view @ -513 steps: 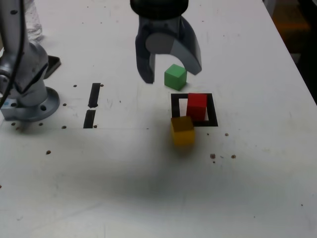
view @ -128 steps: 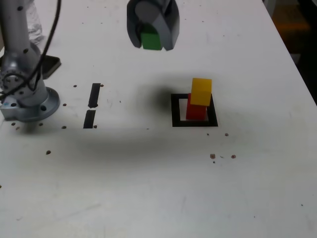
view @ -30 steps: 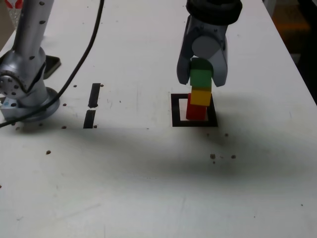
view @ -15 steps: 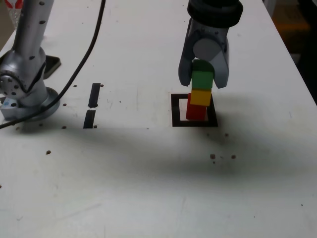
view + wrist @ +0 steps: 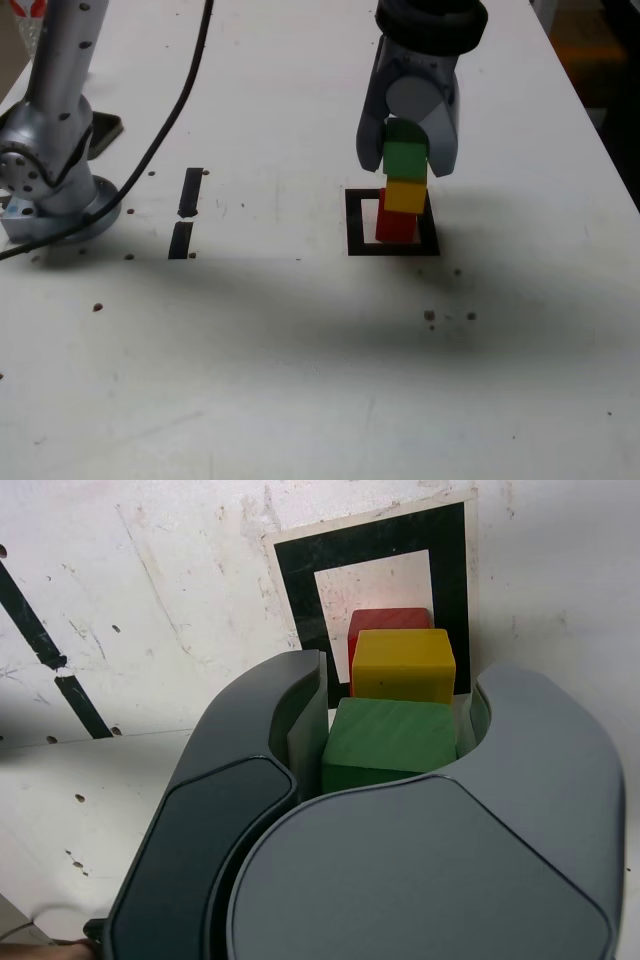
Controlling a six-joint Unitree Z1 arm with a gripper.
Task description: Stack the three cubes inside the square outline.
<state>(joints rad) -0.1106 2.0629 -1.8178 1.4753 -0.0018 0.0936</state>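
Note:
The gripper should lower the green cube a little further before releasing it, because the green cube's lower edge [image 5: 405, 176] is still slightly above the yellow cube's top [image 5: 405, 183].
In the exterior view the three cubes line up as one column: red cube [image 5: 396, 227] at the bottom, yellow cube [image 5: 404, 195] on it, green cube [image 5: 405, 158] held slightly above the yellow cube. The red cube rests in the square outline [image 5: 360, 245], toward its right side. My gripper [image 5: 406, 165] comes down from above, shut on the green cube, with a finger on each side. The wrist view shows the green cube [image 5: 390, 742] between the jaws of the gripper [image 5: 395, 695]. Past it are the yellow cube [image 5: 402, 665], the red cube [image 5: 385, 620] and the black outline [image 5: 290, 590].
The arm's grey base [image 5: 50, 190] stands at the exterior view's left, with a black cable running up from it. Two short black tape strips [image 5: 190, 190] lie between the base and the outline. Dark specks [image 5: 430, 315] dot the white table; its edge runs along the right.
Earlier the green cube was carried in from the far side to the yellow-on-red pair. Over the last second the gripper and green cube have barely shifted above the yellow cube.

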